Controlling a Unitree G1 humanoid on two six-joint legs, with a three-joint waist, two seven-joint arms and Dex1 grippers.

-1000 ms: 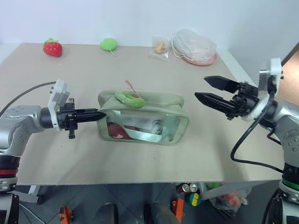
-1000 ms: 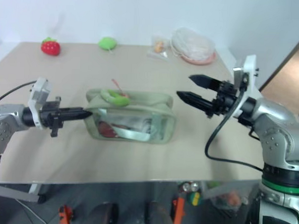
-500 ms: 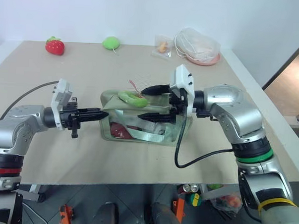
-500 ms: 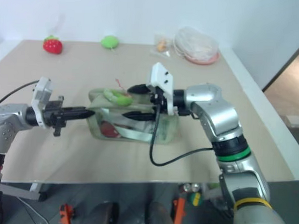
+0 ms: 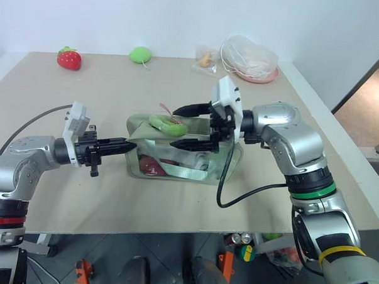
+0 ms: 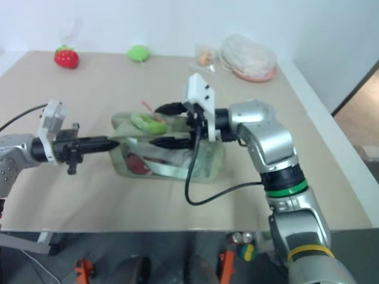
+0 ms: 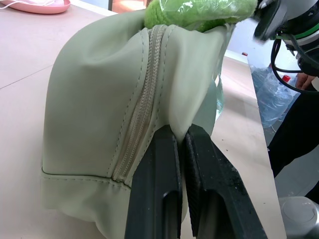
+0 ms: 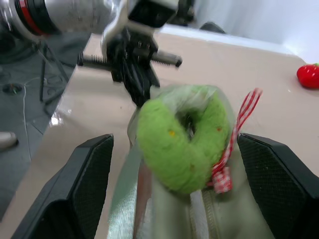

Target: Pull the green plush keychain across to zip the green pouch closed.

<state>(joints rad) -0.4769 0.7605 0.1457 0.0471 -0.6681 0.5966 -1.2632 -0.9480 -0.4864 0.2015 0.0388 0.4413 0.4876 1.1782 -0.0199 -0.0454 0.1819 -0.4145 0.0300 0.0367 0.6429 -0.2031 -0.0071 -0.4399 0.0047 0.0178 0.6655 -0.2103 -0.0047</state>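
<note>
To zip the green pouch closed, my right gripper next needs to grab the plush keychain by its fuzzy green body.
The green pouch lies in the middle of the table, its zipper running along the top. My left gripper is shut on the fabric at the pouch's left end, its fingers pinching a fold beside the zipper. The green plush keychain, curled with a red-pink cord, rests on top of the pouch near that end. My right gripper is open, reaching in from the right. The keychain sits in the gap between its two black fingers, which do not touch it.
Along the table's far edge lie a red strawberry plush, a round lime-green blob, a small clear bag and a bagged pink plate. The right arm's cable hangs over the pouch's right end.
My right gripper swung in from the right side of the table to the pouch and now straddles the keychain, still open. The left gripper kept its grip and place.
</note>
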